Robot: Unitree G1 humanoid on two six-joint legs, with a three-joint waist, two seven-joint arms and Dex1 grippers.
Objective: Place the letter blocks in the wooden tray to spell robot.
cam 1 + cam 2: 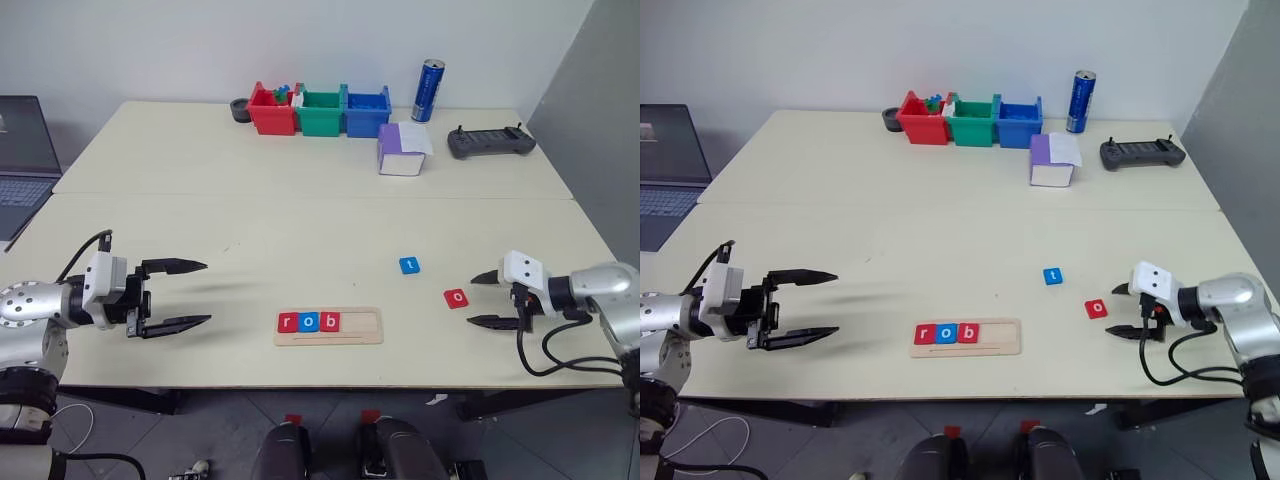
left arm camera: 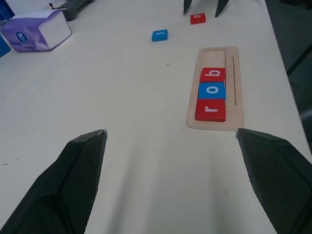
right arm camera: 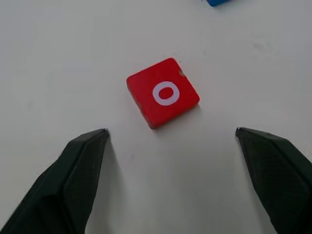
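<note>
Bare tabletop lies between my right gripper's fingers and the red o block, so the gripper should move about 3 cm outward, toward the block, and about 1 cm down first, as closing now would miss the block.
The wooden tray lies near the table's front edge, holding a red "r" block, a blue "o" block and a red "b" block at its left end. A loose red "o" block lies to the tray's right, and a blue "t" block sits a little farther back. My right gripper is open just right of the red "o", its fingers either side of the block's line but apart from it. My left gripper is open and empty, left of the tray.
At the back of the table stand red, green and blue bins, a dark round holder, a blue can, a purple-and-white box and a black controller. A laptop sits at the far left.
</note>
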